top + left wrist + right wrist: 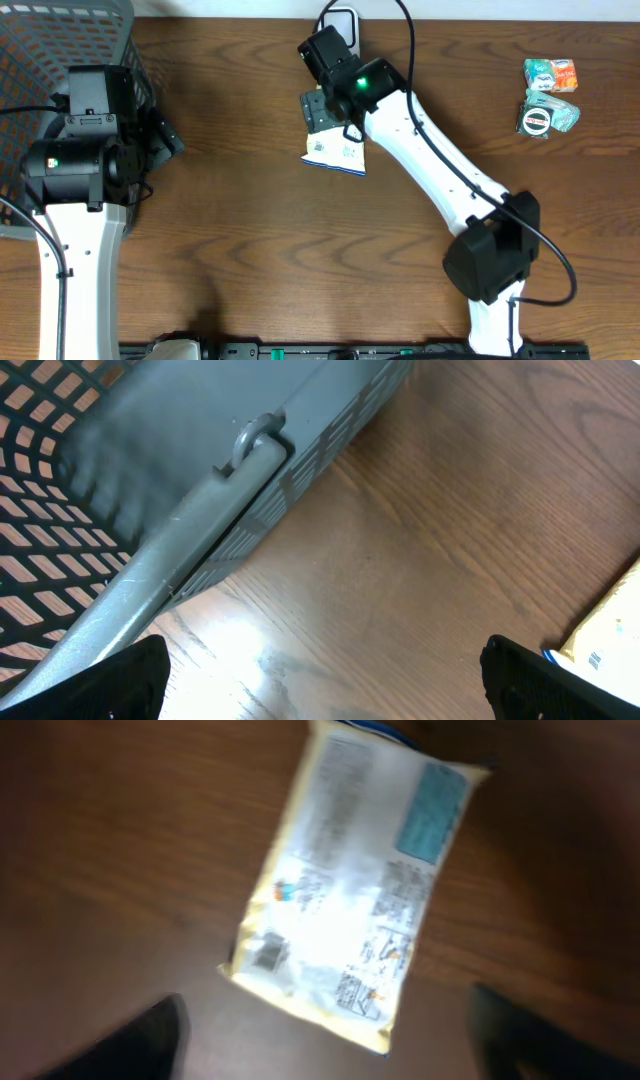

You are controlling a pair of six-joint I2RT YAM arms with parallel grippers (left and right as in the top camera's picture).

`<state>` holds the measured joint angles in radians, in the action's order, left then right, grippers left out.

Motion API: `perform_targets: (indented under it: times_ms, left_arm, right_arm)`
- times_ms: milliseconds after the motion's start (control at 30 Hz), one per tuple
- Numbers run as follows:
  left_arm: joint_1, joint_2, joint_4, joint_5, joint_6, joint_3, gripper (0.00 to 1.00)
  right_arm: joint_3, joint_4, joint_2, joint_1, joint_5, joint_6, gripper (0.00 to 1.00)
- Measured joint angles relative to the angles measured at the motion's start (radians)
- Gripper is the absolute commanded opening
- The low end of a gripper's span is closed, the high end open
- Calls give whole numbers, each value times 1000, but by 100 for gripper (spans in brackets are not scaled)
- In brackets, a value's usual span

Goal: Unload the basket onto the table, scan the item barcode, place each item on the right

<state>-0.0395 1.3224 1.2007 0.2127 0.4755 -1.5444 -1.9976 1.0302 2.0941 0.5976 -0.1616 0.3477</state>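
The packet needs to be turned over, so my right gripper will grab the packet by the long edge beside its light blue label.
The item, a pale yellow packet with small print and a light blue label, lies flat on the wooden table, printed side up. In the right wrist view the packet fills the middle, with a small dark patch near its lower left corner, too blurred to read. My right gripper hangs well above the packet's far part, open, with nothing between its fingers. In the overhead view my right gripper sits at the packet's far edge. My left gripper is open and empty over bare table beside the basket.
A grey mesh basket stands at the far left, its rim close to my left gripper. A white device sits at the back edge behind the right arm. Small colourful packets and a round-lidded one lie far right.
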Motion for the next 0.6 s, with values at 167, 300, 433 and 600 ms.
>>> perform_targets:
  times_ms: [167,300,433,600]
  left_arm:
    - [0,0,0,0,0,0,98]
    - [0,0,0,0,0,0,98]
    - [0,0,0,0,0,0,98]
    - [0,0,0,0,0,0,98]
  right_arm:
    - [1,-21,92,-105,27,52,99]
    - [2,-87,157,-245,253,29,99]
    - [2,-135,229,-357,529,-13,99]
    - [1,-166,341,-355,800,-79,99]
